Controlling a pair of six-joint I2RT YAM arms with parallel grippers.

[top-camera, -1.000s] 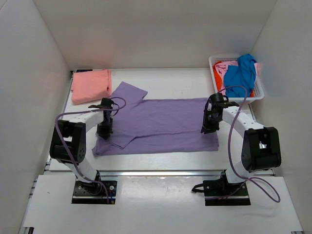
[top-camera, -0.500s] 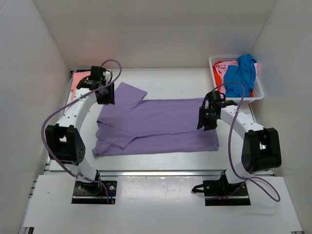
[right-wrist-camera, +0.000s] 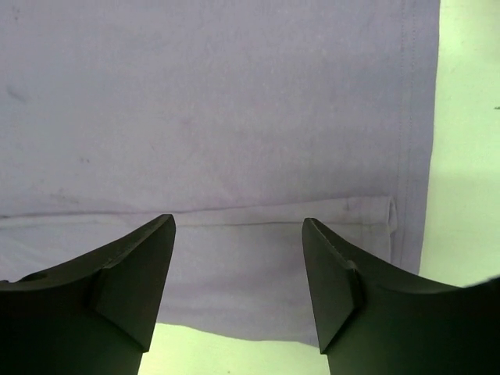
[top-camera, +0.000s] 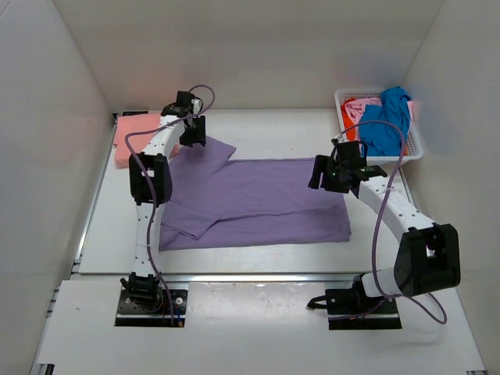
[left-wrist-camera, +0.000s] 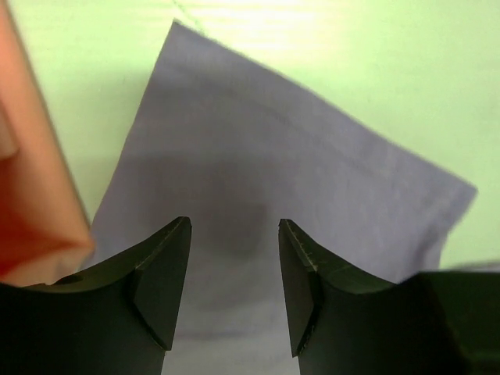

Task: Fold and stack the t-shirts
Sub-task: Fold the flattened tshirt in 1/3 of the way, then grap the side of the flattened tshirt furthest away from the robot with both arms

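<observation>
My left gripper grabs the lavender-purple t-shirt's far sleeve near its outer edge (top-camera: 212, 144) (left-wrist-camera: 257, 123) next, to fold that side over the t-shirt's body.
A lavender-purple t-shirt (top-camera: 258, 199) lies spread flat across the table, its near left sleeve folded in over the body. My left gripper (top-camera: 193, 133) hovers open over the far sleeve (left-wrist-camera: 273, 156), with nothing between the fingers (left-wrist-camera: 168, 281). My right gripper (top-camera: 326, 173) hangs open just above the shirt's right end (right-wrist-camera: 234, 101), where a hem fold shows, and holds nothing. A folded salmon-pink t-shirt (top-camera: 134, 139) rests at the back left and shows at the left edge of the left wrist view (left-wrist-camera: 31, 211).
A white lattice basket (top-camera: 341, 101) stands at the back right, holding a bright blue shirt (top-camera: 387, 121), an orange-red one (top-camera: 349, 126) and a pink one (top-camera: 367, 101). White walls close in the table on three sides. Bare table (right-wrist-camera: 465, 156) borders the shirt's right edge.
Both grippers have opened. The left arm swung from the folded near sleeve back to the far sleeve. The right gripper lifted off the shirt's right end and moved slightly back.
</observation>
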